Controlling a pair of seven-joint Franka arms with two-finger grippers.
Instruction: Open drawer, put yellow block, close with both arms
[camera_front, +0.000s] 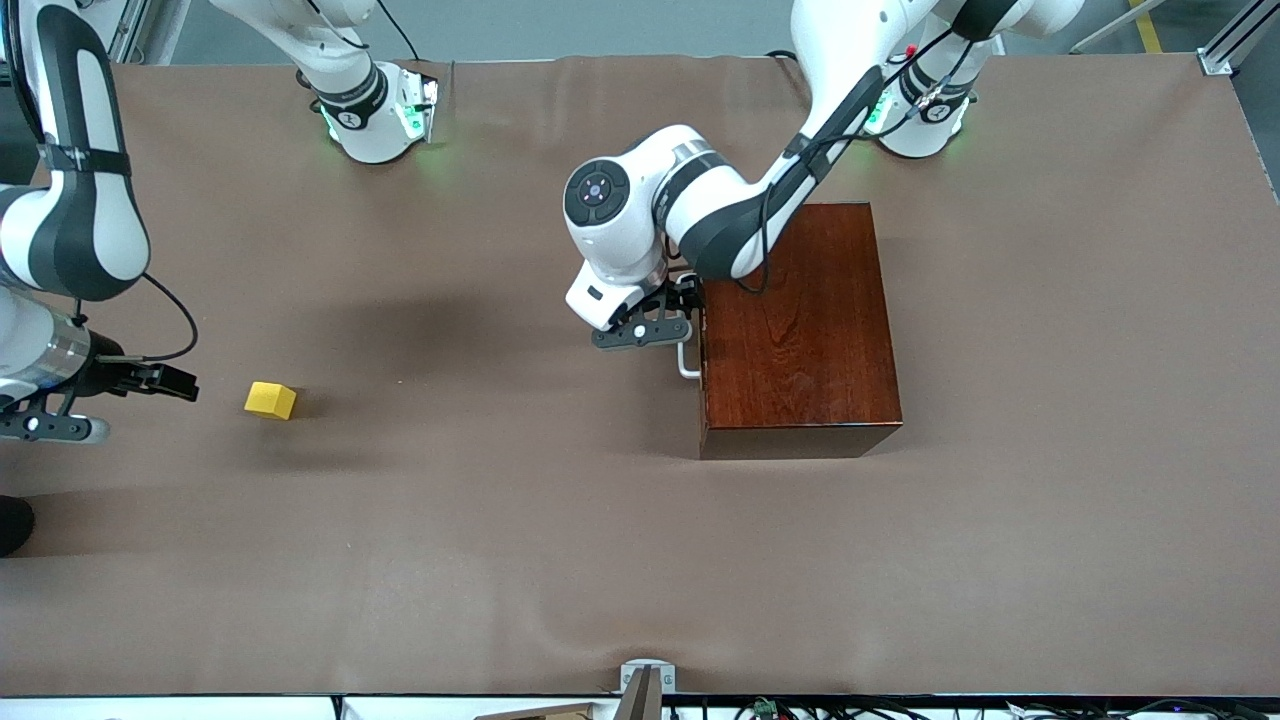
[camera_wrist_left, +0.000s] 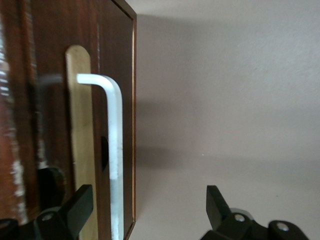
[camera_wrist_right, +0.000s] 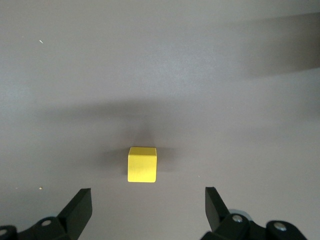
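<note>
I need to put the yellow block (camera_front: 270, 400) in the drawer (camera_front: 701, 360), so I will grab it next by its opposite sides with my right gripper.
The mahogany box (camera_front: 800, 330) stands on the table with the drawer shut. Its dark front (camera_wrist_left: 50, 100) and white bar handle (camera_front: 688, 362) face the right arm's end of the table. My left gripper (camera_front: 693, 300) is open at the drawer front. In the left wrist view the handle (camera_wrist_left: 115, 150) runs between the fingers, close to one fingertip (camera_wrist_left: 80, 202), and the gripper (camera_wrist_left: 147, 210) is not closed on it. The yellow block (camera_front: 270, 400) lies on the table toward the right arm's end. My right gripper (camera_front: 180, 385) is open and empty just beside it. In the right wrist view the block (camera_wrist_right: 142, 164) sits just ahead of the gripper (camera_wrist_right: 147, 205).
The brown table cover (camera_front: 500, 520) stretches between the block and the box. Both arm bases (camera_front: 380, 120) stand along the table edge farthest from the front camera. A small metal bracket (camera_front: 645, 680) sits at the edge nearest the camera.
</note>
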